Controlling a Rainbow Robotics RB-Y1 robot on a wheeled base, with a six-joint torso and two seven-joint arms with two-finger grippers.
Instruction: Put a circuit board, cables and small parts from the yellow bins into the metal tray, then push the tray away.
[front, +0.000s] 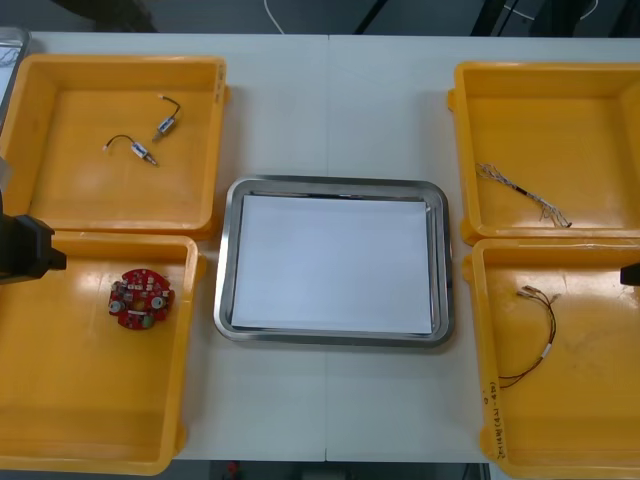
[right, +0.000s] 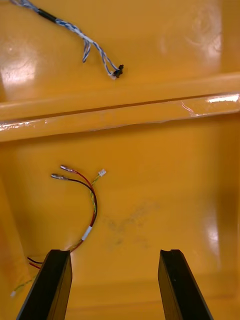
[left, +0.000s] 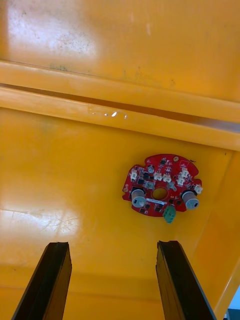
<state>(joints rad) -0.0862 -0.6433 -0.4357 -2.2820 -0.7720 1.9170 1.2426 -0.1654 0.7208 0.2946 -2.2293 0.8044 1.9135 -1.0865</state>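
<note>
The circuit board is wide and flat in the bin, so my left gripper should grab the upright silver cylinder near its edge (front: 116, 306) (left: 138, 198) next.
A round red circuit board (front: 141, 298) lies in the near left yellow bin (front: 90, 400). My left gripper (left: 112, 250) hovers open above that bin's floor, and the circuit board (left: 162, 185) lies a little beyond its fingertips, nearer one finger. My right gripper (right: 114, 257) hangs open over the near right bin (front: 590, 400). A red and yellow cable (right: 87, 205) lies just ahead of one of its fingers (right: 47, 282). The metal tray (front: 335, 183), white inside, sits between the bins with nothing in it.
Two small metal parts (front: 166, 123) (front: 142, 151) lie in the far left bin (front: 60, 200). A twisted blue and white cable (front: 523, 192) lies in the far right bin (front: 560, 110). Bare table stretches beyond the tray's far rim.
</note>
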